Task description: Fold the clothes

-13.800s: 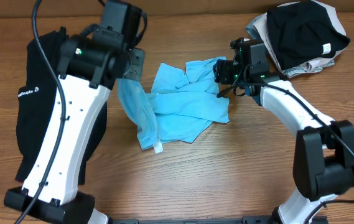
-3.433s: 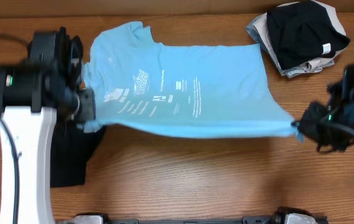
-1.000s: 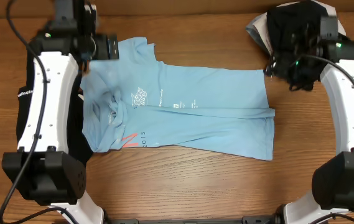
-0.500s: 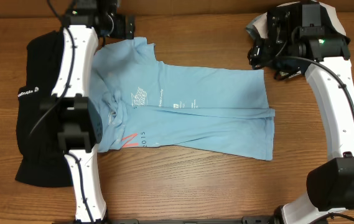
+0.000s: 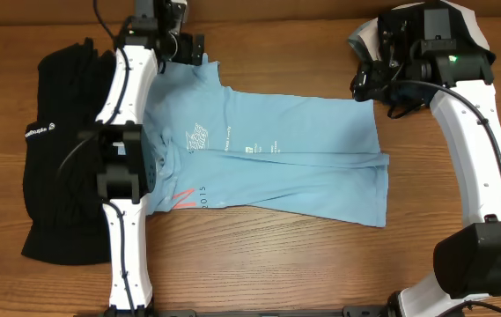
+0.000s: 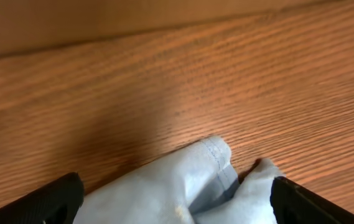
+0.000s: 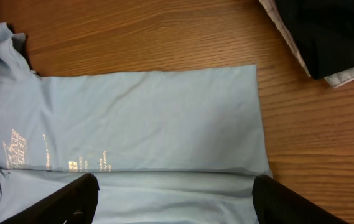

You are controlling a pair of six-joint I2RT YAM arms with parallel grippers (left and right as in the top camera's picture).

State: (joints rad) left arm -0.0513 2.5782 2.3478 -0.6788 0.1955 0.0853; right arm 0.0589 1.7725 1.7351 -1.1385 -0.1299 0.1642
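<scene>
The left gripper will next grab the T-shirt by its bunched far sleeve hem to fold it over, and the right gripper will need to bring over the T-shirt's other far corner.
The light blue T-shirt (image 5: 276,167) lies spread on the table, its lower part folded up along a crease, white and orange-red lettering showing. My left gripper (image 5: 190,46) is at its far left sleeve. In the left wrist view that gripper (image 6: 177,205) is open, with a bunched blue hem (image 6: 192,183) lying between its fingers. My right gripper (image 5: 369,85) hovers at the shirt's far right corner. In the right wrist view it (image 7: 177,202) is open above the flat cloth (image 7: 152,118), gripping nothing. The black garment (image 5: 56,176) lies at the left, partly under the left arm.
A pile of black and pale clothes (image 5: 362,40) sits at the far right corner, also seen in the right wrist view (image 7: 332,37). Bare wooden table (image 5: 259,264) runs along the front. The table's back edge is just beyond the left gripper.
The left arm has come down towards the back, to the shirt's sleeve. The right gripper has moved right to the shirt's far right corner. The shirt was bunched up and now lies spread out.
</scene>
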